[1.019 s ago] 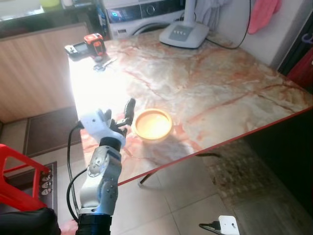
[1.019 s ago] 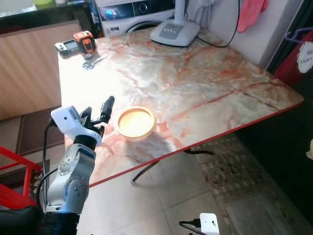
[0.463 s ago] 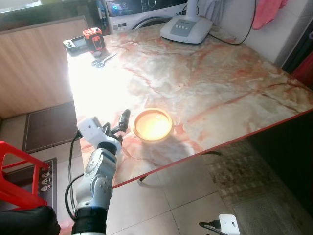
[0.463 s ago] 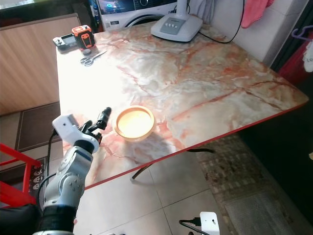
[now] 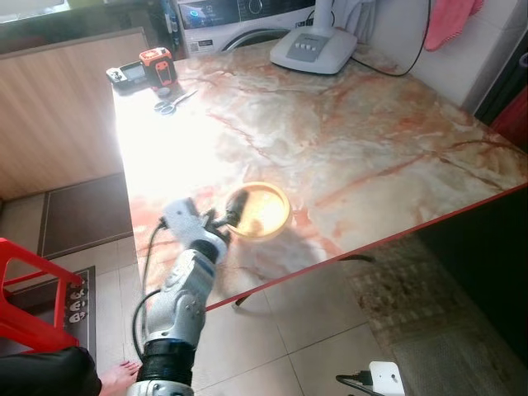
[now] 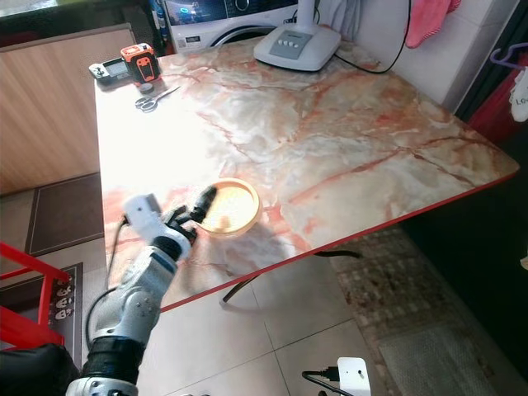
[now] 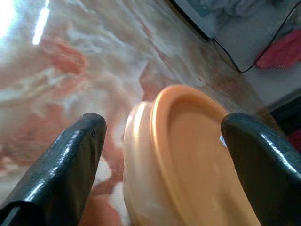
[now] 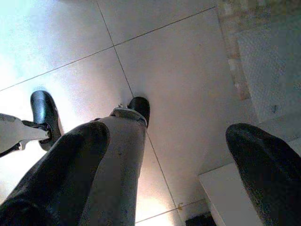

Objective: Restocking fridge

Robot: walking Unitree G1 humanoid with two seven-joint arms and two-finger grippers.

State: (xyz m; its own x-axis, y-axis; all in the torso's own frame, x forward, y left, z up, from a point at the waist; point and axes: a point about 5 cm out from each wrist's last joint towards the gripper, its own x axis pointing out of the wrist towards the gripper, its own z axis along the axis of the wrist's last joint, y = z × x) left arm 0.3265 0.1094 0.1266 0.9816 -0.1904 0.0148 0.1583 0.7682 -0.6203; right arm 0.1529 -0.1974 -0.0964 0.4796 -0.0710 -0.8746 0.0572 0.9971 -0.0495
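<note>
My left gripper is open, and the lidded tub is wider than its open fingers. It should next grab the tub at its edge (image 7: 156, 134), which is narrow enough to fit between the fingers.
A shallow tub with an orange lid (image 5: 262, 211) stands on the marble table (image 5: 355, 140), close to its near red edge. My left gripper (image 5: 230, 211) reaches in from the tub's left side and is open. In the left wrist view the tub's rim lies between the two black fingers (image 7: 70, 160), one finger outside the tub wall and the other over its lid. I cannot tell whether either finger touches it. My right gripper (image 8: 167, 136) hangs open above the tiled floor, beside my own leg and feet.
At the table's far left corner lie an orange tape measure (image 5: 157, 66) and scissors (image 5: 173, 101). A white lamp base (image 5: 313, 49) with a cable stands at the back. A red stool (image 5: 33, 297) is at my left, and the white camera (image 5: 384, 379) housing on my right wrist shows above the floor.
My left gripper has moved right along the table, from beside the tub to its rim. The tub has stayed where it was.
</note>
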